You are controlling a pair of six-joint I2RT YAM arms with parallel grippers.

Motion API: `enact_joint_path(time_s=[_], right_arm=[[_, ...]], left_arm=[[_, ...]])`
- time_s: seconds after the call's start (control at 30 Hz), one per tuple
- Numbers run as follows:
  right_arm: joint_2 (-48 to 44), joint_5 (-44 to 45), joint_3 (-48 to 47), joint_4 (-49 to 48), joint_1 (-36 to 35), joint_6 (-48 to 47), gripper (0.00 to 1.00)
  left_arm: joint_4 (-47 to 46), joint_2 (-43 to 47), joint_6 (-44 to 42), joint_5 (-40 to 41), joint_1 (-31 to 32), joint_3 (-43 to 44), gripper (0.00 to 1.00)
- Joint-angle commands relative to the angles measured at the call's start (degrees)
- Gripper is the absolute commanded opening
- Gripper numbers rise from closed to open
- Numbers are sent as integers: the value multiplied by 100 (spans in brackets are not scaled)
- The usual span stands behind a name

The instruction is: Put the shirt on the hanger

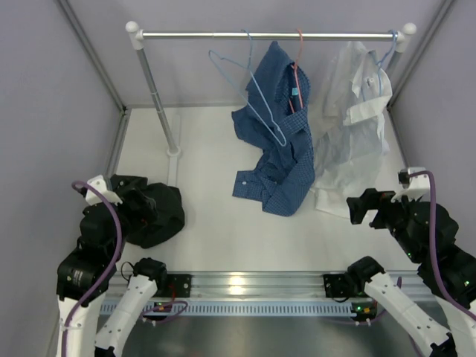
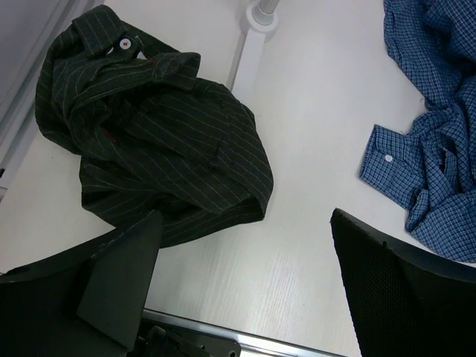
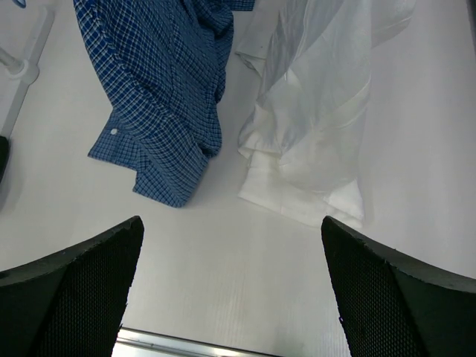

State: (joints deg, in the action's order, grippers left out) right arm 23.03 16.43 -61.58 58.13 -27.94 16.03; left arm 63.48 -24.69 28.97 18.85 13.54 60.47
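The black pinstriped shirt (image 1: 155,213) needs to be spread out for the hanger, so my left gripper will next grab it by its collar end, near the white label (image 1: 132,182).
The black pinstriped shirt (image 1: 155,213) lies crumpled on the table at the near left. In the left wrist view (image 2: 156,141) its white label shows near the collar. The light-blue wire hanger (image 1: 265,111) hangs by its hook from the rail, tilted across the blue checked shirt. My left gripper (image 1: 129,198) is open and empty high above the shirt's near edge; in its wrist view (image 2: 245,275) the left finger (image 2: 119,275) overlaps the hem. My right gripper (image 1: 362,208) is open and empty over bare table, in its wrist view (image 3: 230,290) just short of the white shirt.
A blue checked shirt (image 1: 279,141) hangs on a red hanger and trails onto the table (image 3: 156,111). A white shirt (image 1: 349,126) hangs to its right (image 3: 312,126). The rail (image 1: 268,34) stands on a post (image 1: 158,97) with its foot (image 2: 260,16) behind the black shirt.
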Motion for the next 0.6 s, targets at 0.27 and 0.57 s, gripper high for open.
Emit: enact_joint_path(time_s=[0.27, 0.57], right_arm=[[-255, -1005, 102, -733, 79, -319, 99], [-246, -1597, 629, -1075, 79, -4, 100]], left_arm=[[-433, -604, 302, 514, 17, 105, 98], [-996, -3952, 1093, 2727, -325, 561, 98]])
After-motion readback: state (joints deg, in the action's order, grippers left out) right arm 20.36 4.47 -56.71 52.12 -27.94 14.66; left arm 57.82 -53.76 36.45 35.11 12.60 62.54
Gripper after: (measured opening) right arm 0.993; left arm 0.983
